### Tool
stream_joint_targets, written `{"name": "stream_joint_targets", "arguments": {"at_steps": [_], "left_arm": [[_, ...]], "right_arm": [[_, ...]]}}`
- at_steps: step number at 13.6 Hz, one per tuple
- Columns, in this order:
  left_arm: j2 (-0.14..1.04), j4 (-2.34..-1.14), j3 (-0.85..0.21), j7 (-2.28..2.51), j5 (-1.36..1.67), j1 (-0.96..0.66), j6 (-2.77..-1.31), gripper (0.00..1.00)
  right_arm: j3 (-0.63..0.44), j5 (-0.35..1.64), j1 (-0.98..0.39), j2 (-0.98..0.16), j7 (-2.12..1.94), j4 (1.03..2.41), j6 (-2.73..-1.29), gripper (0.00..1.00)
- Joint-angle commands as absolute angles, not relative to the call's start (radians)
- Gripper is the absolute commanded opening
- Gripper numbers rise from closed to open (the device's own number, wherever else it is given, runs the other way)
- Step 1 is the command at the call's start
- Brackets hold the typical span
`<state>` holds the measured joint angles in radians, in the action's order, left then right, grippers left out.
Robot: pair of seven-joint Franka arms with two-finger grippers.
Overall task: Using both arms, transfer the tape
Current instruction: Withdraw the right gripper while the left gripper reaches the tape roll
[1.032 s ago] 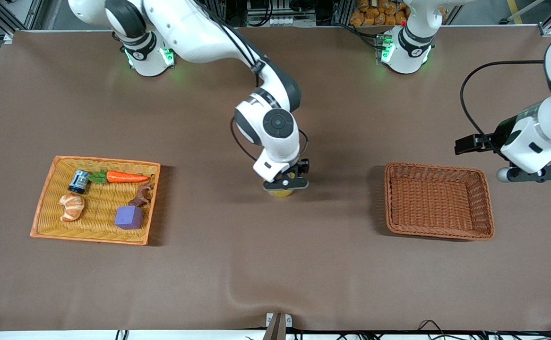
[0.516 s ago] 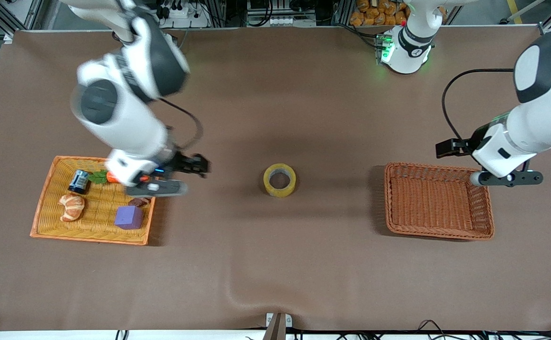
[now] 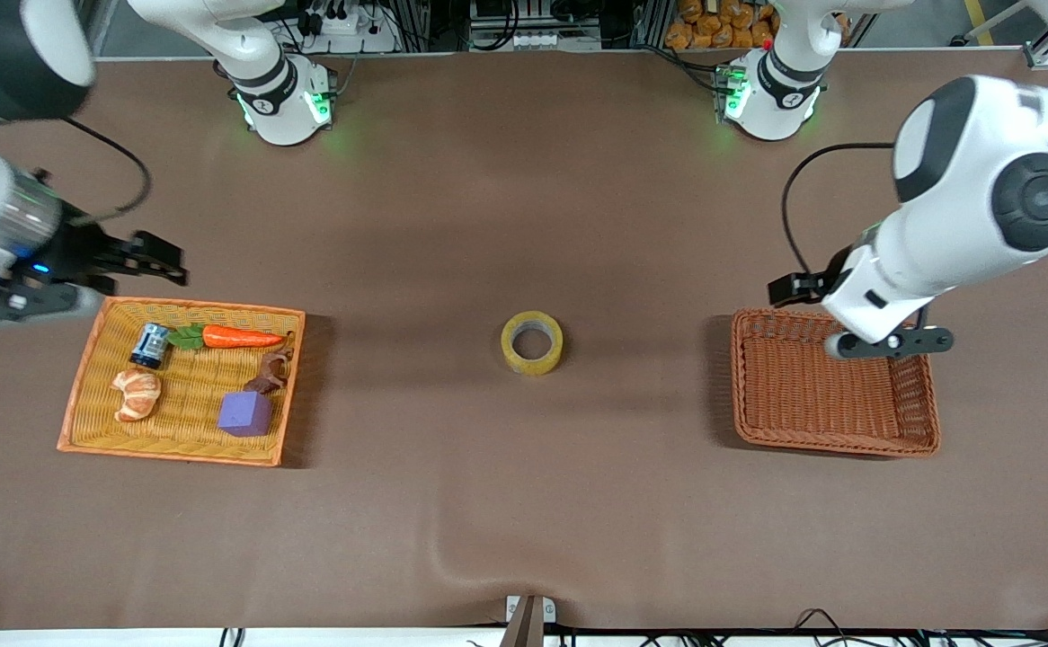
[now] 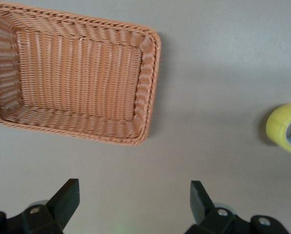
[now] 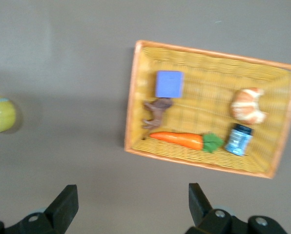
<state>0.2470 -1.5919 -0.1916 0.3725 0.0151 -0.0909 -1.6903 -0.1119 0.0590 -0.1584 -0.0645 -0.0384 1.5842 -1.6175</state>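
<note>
My left gripper should next transfer the tape into the brown basket, so it needs to grab the tape by its yellow ring's side.
The tape, a yellowish ring with a grey-white core, lies flat on the brown table midway between the two baskets, with nothing touching it. It also shows in the left wrist view and the right wrist view. My right gripper hangs open and empty over the table at the orange tray's edge that is farther from the front camera; its open fingers show in the right wrist view. My left gripper is open and empty over the brown basket; it also shows in the left wrist view.
The orange tray at the right arm's end holds a carrot, a blue can, a croissant toy, a purple cube and a brown figure. The brown basket has nothing in it.
My right gripper let go of the tape and swung away to the tray's end of the table. My left arm moved toward the middle, over the basket. The tape stayed put.
</note>
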Motion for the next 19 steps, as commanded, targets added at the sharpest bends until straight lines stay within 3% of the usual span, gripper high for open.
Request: {"name": "stream_joint_targets", "arguments": {"at_steps": [1,7,10,13,19], "left_arm": [[0.245,-1.663,-0.196,0.509,0.011,-0.155,-1.776,1.0],[0.354,-1.672,-0.196,0.767,0.017,-0.351,-1.926,1.0],[0.472,-1.613,-0.196,0.899,0.009,-0.44,-2.022,1.0],[0.603,-1.511,-0.186,0.975,-0.001,-0.509,-2.023,1.0],[0.707,-1.503,-0.184,1.083,-0.034,-0.561,-2.152,1.0]], "right_arm": [[-0.09,0.023,-0.088,0.009,-0.032,1.595,-1.556,1.0],[-0.188,-0.005,-0.06,0.055,-0.031,1.566,-1.425,1.0],[-0.186,-0.008,-0.069,0.054,0.056,1.548,-1.41,1.0],[-0.183,-0.008,-0.069,0.048,0.058,1.548,-1.404,1.0],[-0.183,-0.041,-0.08,0.037,-0.014,1.542,-1.417,1.0]]}}
